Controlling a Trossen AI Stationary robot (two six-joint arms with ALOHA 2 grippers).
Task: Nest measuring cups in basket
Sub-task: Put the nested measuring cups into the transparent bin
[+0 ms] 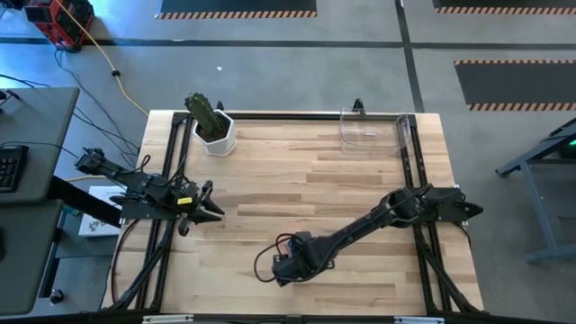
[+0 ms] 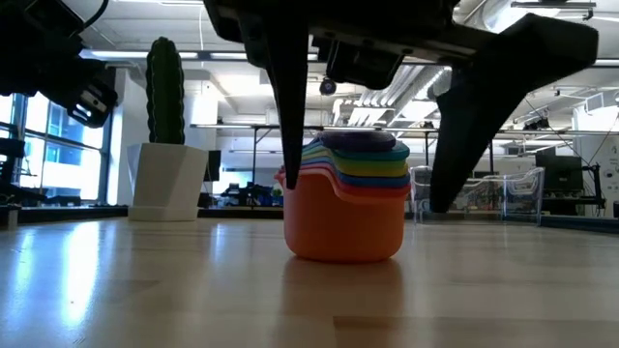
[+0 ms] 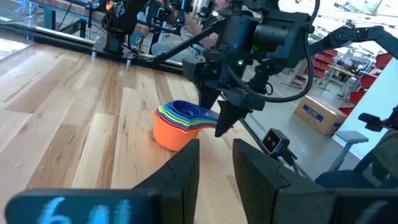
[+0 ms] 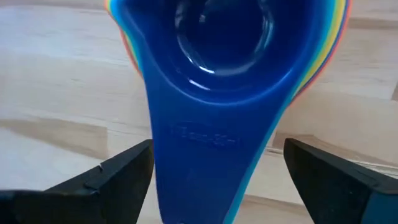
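Observation:
My fingers are beside the blue handle [image 4: 202, 158] in the right wrist view, so it is time for my right gripper to close. Closing now would catch the stack of measuring cups.
The measuring cups [image 2: 345, 208] stand nested in one stack on the table, an orange cup at the bottom and a blue one [image 4: 224, 56] on top, their handles [image 4: 211, 143] fanned to one side. My right gripper [image 4: 217, 180] hangs open right above the stack, pointing down, one finger on either side of the handles and apart from them. In the high view it hides the stack. The clear basket [image 1: 373, 130] stands at the table's far right edge, with nothing in it that I can see. My left gripper [image 1: 211, 205] waits open and level at the table's left side.
A white pot with a green cactus [image 1: 214, 130] stands at the far left of the table. Bare wood lies between the stack and the basket [image 2: 503, 193]. The right arm [image 1: 378, 220] stretches across the table's near right part.

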